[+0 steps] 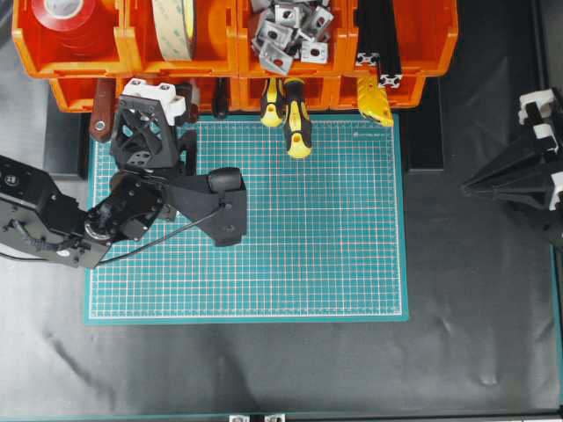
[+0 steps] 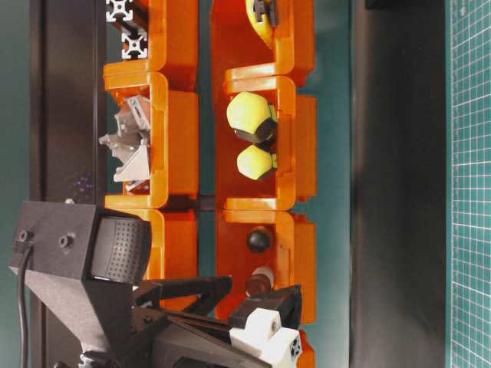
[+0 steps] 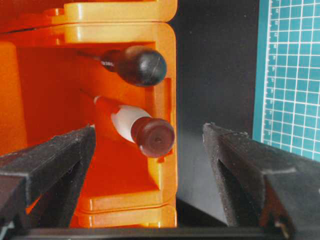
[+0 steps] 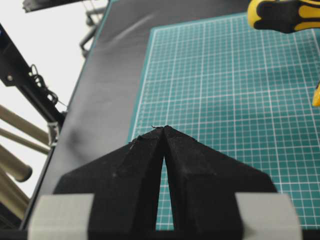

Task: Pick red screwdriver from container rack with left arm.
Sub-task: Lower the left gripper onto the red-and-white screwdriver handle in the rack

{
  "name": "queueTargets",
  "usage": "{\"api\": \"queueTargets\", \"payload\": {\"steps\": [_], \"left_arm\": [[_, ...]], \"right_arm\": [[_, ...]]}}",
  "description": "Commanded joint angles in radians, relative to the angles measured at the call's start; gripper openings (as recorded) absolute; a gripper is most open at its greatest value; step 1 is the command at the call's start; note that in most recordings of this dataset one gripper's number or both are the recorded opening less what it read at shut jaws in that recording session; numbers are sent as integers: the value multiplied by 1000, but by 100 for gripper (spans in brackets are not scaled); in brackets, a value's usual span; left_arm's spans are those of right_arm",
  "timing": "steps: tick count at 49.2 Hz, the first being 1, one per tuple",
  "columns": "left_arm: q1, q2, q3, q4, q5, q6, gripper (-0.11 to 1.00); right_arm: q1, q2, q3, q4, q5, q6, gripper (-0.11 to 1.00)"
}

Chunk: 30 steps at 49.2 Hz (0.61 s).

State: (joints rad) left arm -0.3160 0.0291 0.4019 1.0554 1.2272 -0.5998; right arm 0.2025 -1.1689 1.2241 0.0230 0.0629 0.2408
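I should close my left gripper on the dark-red cap [image 3: 155, 137] now, because in the left wrist view the cap is level with my fingers, with one finger on each side.
The red screwdriver [image 3: 150, 136] lies in a lower bin of the orange container rack [image 3: 169, 75], its dark-red cap and white band facing me over the bin's front lip. Its shaft runs back into the bin. In the table-level view its cap [image 2: 261, 280] shows just above the white blocks of my left gripper [image 2: 238, 300]. My left gripper [image 3: 150, 132] is open, with one finger [image 3: 55, 162] on each side of the cap and apart from it. In the overhead view my left gripper [image 1: 158, 92] hides the screwdriver at the rack [image 1: 233, 44]. My right gripper [image 4: 162, 128] is shut and empty.
A black-handled screwdriver [image 3: 137, 65] lies beside the red one in the same bin. Two yellow-and-black screwdrivers [image 1: 296, 123] stick out of the neighbouring bin over the green mat [image 1: 308, 246]. A dark-red flat handle [image 1: 101, 114] hangs left of my gripper. My right gripper [image 1: 468, 186] rests far right.
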Motion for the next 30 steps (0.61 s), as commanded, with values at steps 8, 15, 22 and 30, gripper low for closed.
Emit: {"api": "queueTargets", "payload": {"steps": [8, 15, 22, 30], "left_arm": [[5, -37, -9, 3, 2, -5, 85], [5, -35, -8, 3, -2, -8, 83], [5, -37, -11, 3, -5, -6, 71], [6, -37, -12, 2, -37, -5, 43]], "right_arm": [[5, 8, -12, 0, -2, -2, 0], [5, 8, -12, 2, -6, -5, 0], [5, 6, -12, 0, -11, -5, 0], [5, 6, -12, -2, -12, -5, 0]]}}
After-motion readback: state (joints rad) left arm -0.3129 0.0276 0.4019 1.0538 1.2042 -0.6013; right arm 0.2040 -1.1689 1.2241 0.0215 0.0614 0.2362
